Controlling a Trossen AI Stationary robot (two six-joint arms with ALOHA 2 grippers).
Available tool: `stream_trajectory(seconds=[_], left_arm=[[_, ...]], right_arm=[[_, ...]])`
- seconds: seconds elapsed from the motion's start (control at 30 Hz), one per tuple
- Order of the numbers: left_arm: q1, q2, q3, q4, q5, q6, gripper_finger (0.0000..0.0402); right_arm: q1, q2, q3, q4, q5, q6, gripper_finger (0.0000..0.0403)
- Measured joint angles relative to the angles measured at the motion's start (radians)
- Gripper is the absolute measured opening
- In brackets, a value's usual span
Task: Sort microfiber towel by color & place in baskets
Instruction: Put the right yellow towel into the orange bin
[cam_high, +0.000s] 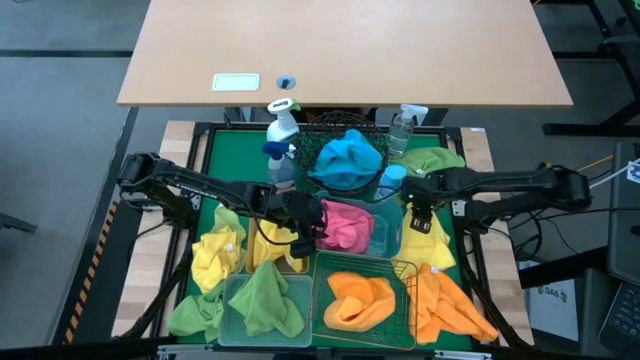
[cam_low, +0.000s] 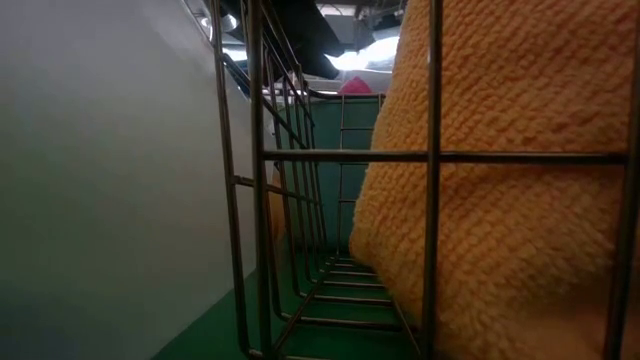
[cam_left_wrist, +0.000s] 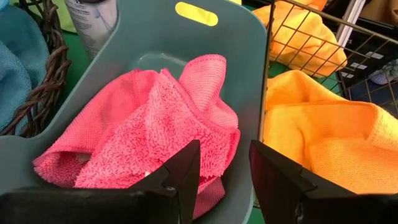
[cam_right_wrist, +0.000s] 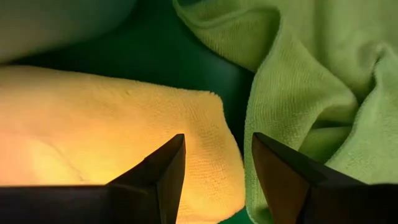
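My right gripper grabs the loose yellow towel by its edge (cam_right_wrist: 216, 140) next, to sort the towel into the amber bin.
My left gripper (cam_high: 308, 226) (cam_left_wrist: 224, 180) is open just above the near rim of the teal bin (cam_left_wrist: 155, 37), where pink towels (cam_left_wrist: 149, 124) lie. My right gripper (cam_high: 420, 212) (cam_right_wrist: 217, 177) points down and is open over the edge of a loose yellow towel (cam_right_wrist: 93, 130) (cam_high: 433, 245), which lies on the green mat beside a loose green towel (cam_right_wrist: 311, 81) (cam_high: 432, 160). Neither gripper holds anything. An orange towel (cam_high: 362, 298) (cam_low: 500, 200) lies in the brass-coloured wire basket (cam_high: 405, 300). A blue towel (cam_high: 345, 160) fills the round black basket.
A pale-green bin (cam_high: 262, 305) holds a green towel, and an amber bin (cam_high: 275, 250) holds a yellow one. Loose yellow (cam_high: 213, 258), green (cam_high: 195, 315) and orange (cam_high: 452, 305) towels lie on the mat. Spray bottles (cam_high: 282, 125) (cam_high: 400, 128) stand at the back.
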Motion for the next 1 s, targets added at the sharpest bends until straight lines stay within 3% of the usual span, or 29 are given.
stream_trajectory(seconds=[0.3, 0.57, 0.7, 0.9, 1.0], left_arm=[[0.000, 0.000, 0.000, 0.000, 0.000, 0.000, 0.0131], [0.000, 0.000, 0.000, 0.000, 0.000, 0.000, 0.0131], [0.000, 0.000, 0.000, 0.000, 0.000, -0.001, 0.0131], [-0.001, 0.000, 0.000, 0.001, 0.000, -0.002, 0.0131], [-0.008, 0.000, 0.000, 0.001, -0.004, -0.002, 0.0131]], right_arm=[[0.000, 0.104, 0.000, -0.002, 0.000, 0.000, 0.0186], [0.001, 0.120, 0.000, 0.002, -0.029, -0.010, 0.0177], [0.001, 0.120, 0.000, 0.005, -0.063, -0.028, 0.0131], [0.001, 0.120, 0.000, 0.005, -0.071, -0.031, 0.0021], [0.001, 0.119, 0.001, 0.003, -0.084, -0.033, 0.0013]])
